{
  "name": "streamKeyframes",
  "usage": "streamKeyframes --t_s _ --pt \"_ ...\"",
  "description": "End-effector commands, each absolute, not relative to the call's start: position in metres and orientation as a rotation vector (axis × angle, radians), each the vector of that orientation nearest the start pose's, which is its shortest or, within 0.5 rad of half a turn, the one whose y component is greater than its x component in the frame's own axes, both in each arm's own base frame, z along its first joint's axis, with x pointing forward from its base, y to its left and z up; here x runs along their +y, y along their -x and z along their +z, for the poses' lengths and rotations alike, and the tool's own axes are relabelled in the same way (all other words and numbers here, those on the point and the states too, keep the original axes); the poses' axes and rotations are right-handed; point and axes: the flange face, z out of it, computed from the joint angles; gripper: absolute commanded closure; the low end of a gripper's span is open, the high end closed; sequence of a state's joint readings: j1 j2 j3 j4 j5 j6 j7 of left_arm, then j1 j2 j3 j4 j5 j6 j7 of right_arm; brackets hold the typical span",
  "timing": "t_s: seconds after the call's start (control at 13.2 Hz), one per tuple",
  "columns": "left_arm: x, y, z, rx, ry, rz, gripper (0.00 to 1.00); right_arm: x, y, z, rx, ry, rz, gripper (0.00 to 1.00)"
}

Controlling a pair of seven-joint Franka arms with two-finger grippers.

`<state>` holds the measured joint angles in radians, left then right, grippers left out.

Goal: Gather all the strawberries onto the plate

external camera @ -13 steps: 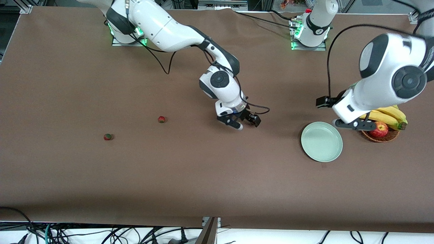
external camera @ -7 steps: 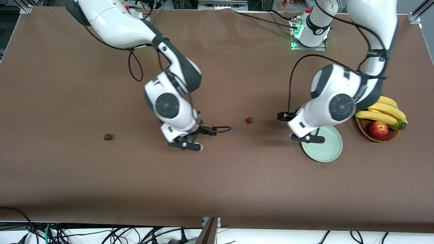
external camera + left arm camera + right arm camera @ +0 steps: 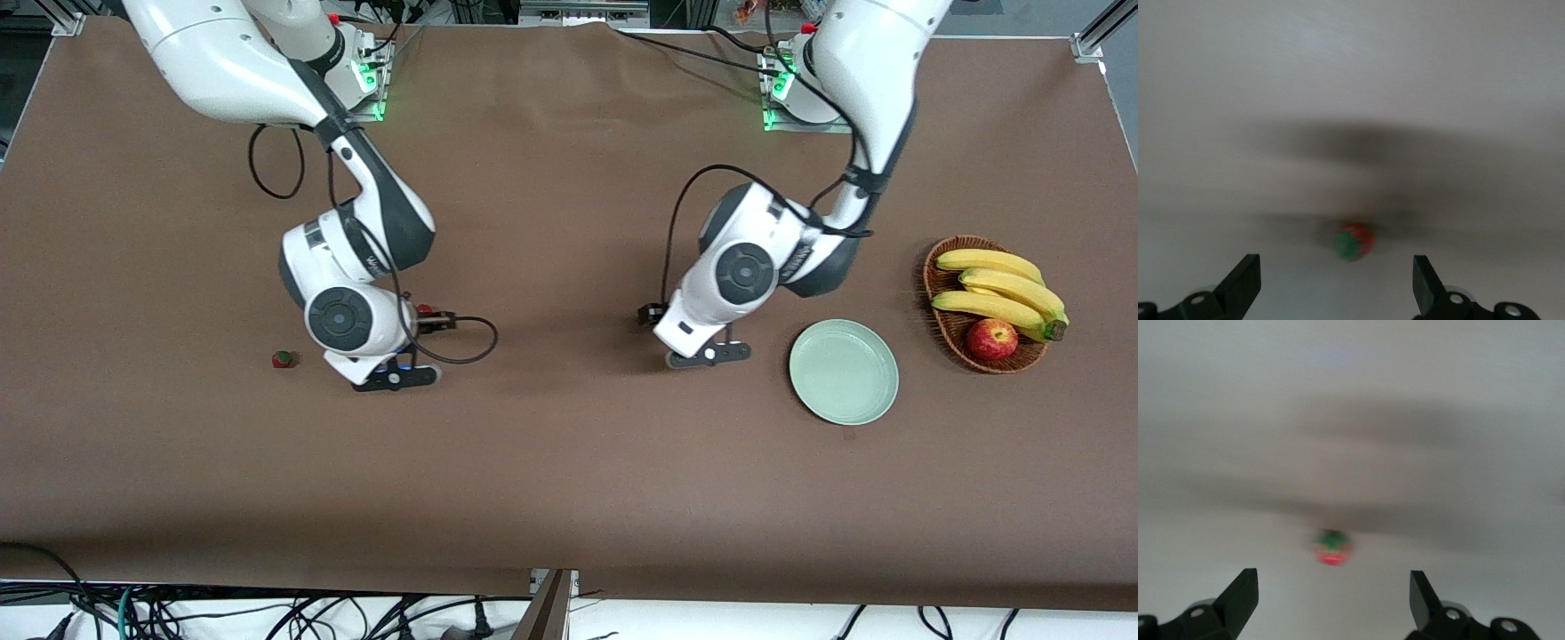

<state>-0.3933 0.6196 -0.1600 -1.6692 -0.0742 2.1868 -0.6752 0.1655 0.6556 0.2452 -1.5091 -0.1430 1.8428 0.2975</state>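
Next, my right gripper grabs the strawberry by its red body [image 3: 281,361]. Then the strawberry is free to go into the mint-green plate [image 3: 843,372].
Three strawberries lie on the brown table. One strawberry [image 3: 283,358] lies in the open toward the right arm's end. A second strawberry [image 3: 425,311] peeks out beside the right wrist. It shows in the right wrist view [image 3: 1333,548] just ahead of the open, empty right gripper [image 3: 396,377] [image 3: 1333,585]. The third strawberry [image 3: 1353,241] shows only in the left wrist view, ahead of the open, empty left gripper [image 3: 709,356] [image 3: 1335,267]. The left arm hides it in the front view. The mint-green plate [image 3: 843,372] is empty and lies beside the left gripper, toward the left arm's end.
A brown wicker basket [image 3: 944,327] with bananas [image 3: 1000,289] and a red apple [image 3: 992,339] stands beside the plate at the left arm's end. A cable loop [image 3: 467,342] hangs off the right wrist.
The right gripper swung from the table's middle toward the right arm's end. The left gripper came from over the basket, across the plate, toward the middle. The left arm now covers the middle strawberry.
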Motion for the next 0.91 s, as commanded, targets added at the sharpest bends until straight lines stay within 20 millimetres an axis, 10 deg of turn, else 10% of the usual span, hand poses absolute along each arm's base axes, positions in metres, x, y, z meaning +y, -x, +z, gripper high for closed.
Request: streamKeyframes --t_s 0.0,0.23,0.53,0.83 --pt "-0.365 -0.57 0.213 -0.379 3.185 0.232 0.0 0.155 -0.634 0.252 -0.202 3.23 0.489 0.0" --pt "-0.371 -0.553 0.196 -0.3 3.147 0.241 0.0 0.081 -0.638 0.222 -0.177 3.256 0.443 0.0" --pt "-0.374 -0.541 0.178 -0.22 3.105 0.248 0.04 0.043 -0.642 0.202 -0.125 3.259 0.401 0.0" --pt "-0.371 -0.542 0.179 -0.224 3.103 0.251 0.77 0.013 -0.638 0.185 -0.253 3.251 0.314 0.0"
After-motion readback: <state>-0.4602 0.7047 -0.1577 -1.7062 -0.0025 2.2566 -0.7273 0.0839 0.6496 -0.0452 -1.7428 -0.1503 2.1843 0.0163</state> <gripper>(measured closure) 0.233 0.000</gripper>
